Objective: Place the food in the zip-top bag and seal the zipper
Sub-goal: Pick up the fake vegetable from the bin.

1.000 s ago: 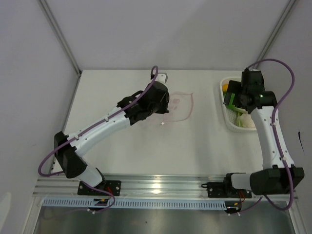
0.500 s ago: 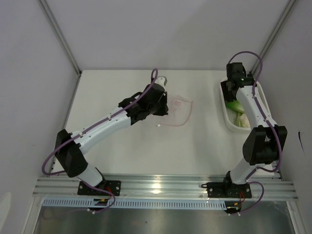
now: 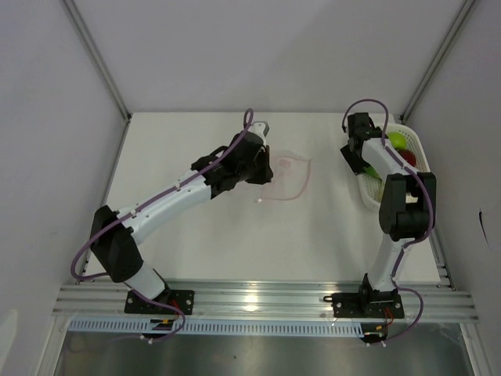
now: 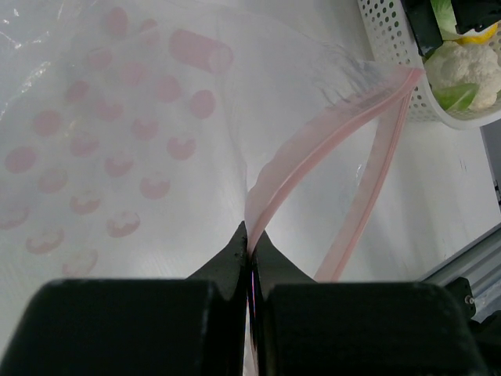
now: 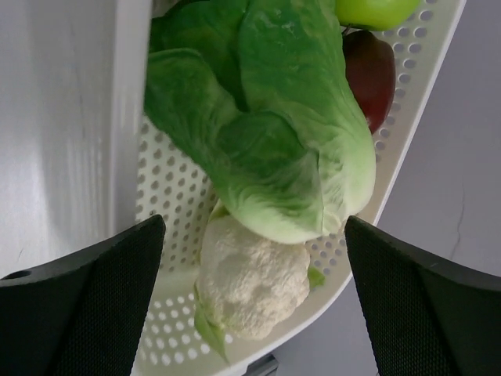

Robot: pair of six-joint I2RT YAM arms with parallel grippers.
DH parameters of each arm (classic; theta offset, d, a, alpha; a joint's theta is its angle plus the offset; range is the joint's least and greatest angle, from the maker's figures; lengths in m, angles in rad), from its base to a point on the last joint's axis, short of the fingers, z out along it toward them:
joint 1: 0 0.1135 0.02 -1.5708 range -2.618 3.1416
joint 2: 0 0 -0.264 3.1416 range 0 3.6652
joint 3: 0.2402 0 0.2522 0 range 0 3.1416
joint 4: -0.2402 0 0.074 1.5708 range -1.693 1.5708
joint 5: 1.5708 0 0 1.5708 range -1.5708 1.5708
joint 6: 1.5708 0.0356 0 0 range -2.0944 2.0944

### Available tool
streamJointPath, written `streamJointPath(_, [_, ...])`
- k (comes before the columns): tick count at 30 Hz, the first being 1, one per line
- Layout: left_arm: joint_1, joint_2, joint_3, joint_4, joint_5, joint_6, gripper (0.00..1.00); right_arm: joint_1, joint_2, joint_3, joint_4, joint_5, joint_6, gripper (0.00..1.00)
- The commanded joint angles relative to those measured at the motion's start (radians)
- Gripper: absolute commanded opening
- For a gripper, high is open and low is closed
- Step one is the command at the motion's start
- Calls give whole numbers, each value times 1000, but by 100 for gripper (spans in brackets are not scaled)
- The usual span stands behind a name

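Observation:
The right gripper reaches the cabbage and grips its folded green leaf [image 5: 264, 157] next, so the cabbage's pale end stays free to enter the bag.
The zip-top bag [image 3: 288, 174], clear with pinkish-red dots, lies on the white table and fills the left wrist view [image 4: 117, 141]. My left gripper [image 3: 263, 169] is shut on the pink zipper [image 4: 313, 153] and holds that lip up, so the mouth gapes. My right gripper [image 3: 356, 157] is open and empty, above the left side of the white basket [image 3: 368, 193]. Between its fingers [image 5: 78, 298] the right wrist view shows food: a leafy cabbage [image 5: 266, 141], a white cauliflower-like piece [image 5: 250, 278], a green apple [image 5: 376, 9] and a red apple [image 5: 372, 66].
The basket's perforated rim [image 5: 407, 157] lies under the right gripper; its corner also shows in the left wrist view [image 4: 391, 47]. A green apple [image 3: 397, 141] and a red apple [image 3: 407, 157] lie in the basket. Grey walls close in the table on three sides.
My right arm has reached forward and down, and its gripper has moved lower over the basket's left side. My left gripper shifted slightly with the bag lip.

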Motion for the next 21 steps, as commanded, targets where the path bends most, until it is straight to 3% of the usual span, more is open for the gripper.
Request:
streamJointPath(1, [12, 9, 6, 35, 26, -20, 1, -12, 56, 24, 94, 20, -27, 99])
streamJointPath(5, [14, 15, 15, 33, 27, -16, 0, -4, 112, 15, 201, 78, -33, 99])
streamJointPath(15, [25, 40, 23, 39, 48, -17, 1, -12, 170, -15, 283, 40, -1, 97])
streamJointPath(18, [25, 43, 26, 35, 53, -17, 1, -24, 152, -19, 255, 2, 32, 85])
streamJointPath(21, [25, 43, 35, 33, 60, -19, 0, -26, 126, -45, 248, -21, 44, 63])
